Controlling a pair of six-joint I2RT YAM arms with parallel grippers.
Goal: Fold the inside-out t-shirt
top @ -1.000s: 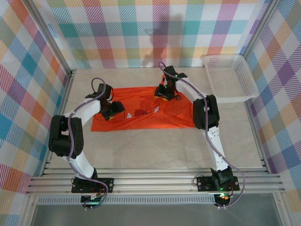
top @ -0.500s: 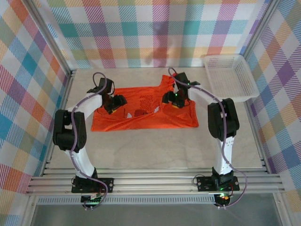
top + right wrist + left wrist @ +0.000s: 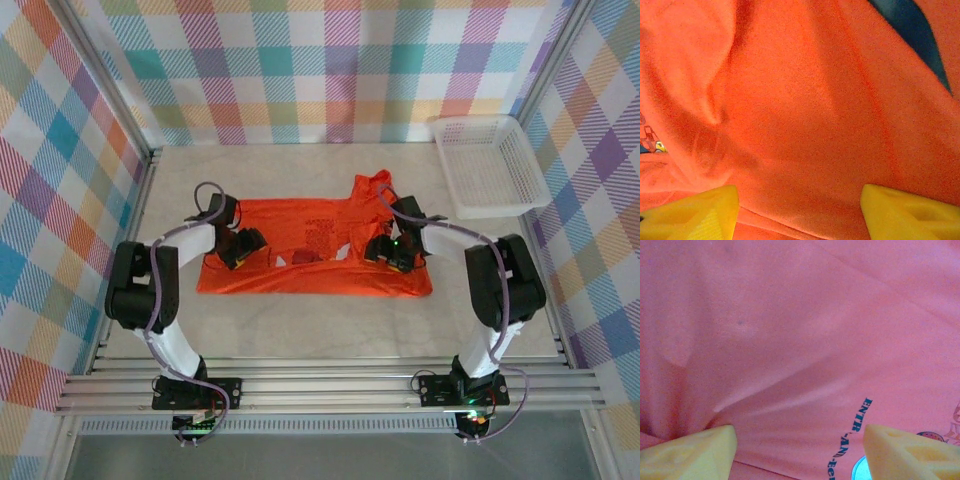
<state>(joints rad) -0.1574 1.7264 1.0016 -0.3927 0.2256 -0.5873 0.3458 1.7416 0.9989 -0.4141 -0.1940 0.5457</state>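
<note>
My right gripper grabs the t-shirt (image 3: 320, 270) by the small flap at its back (image 3: 372, 185) next. Then it folds that side of the t-shirt over the chest print.
The bright orange t-shirt (image 3: 320, 270) lies spread across the middle of the table, with a small flap (image 3: 370, 185) sticking up toward the back. Its chest print (image 3: 318, 238) faces up near the centre. My left gripper (image 3: 243, 247) rests low on the shirt's left part; in the left wrist view it (image 3: 800, 452) is open, with creased fabric (image 3: 790, 340) and dark printed lettering (image 3: 852, 432) between the yellow fingers. My right gripper (image 3: 388, 252) sits on the shirt's right part. In its own wrist view it (image 3: 800, 212) is also open, over folded orange cloth (image 3: 805, 100).
A white plastic mesh basket (image 3: 490, 165) stands at the back right, clear of the shirt. Bare pale table surface surrounds the shirt, with metal rails along the near edge (image 3: 330, 385) and checked walls on three sides.
Both grippers have moved toward the near edge, the right one also to the right. The shirt's right side and front hem have shifted nearer with them, and the shirt lies wider.
</note>
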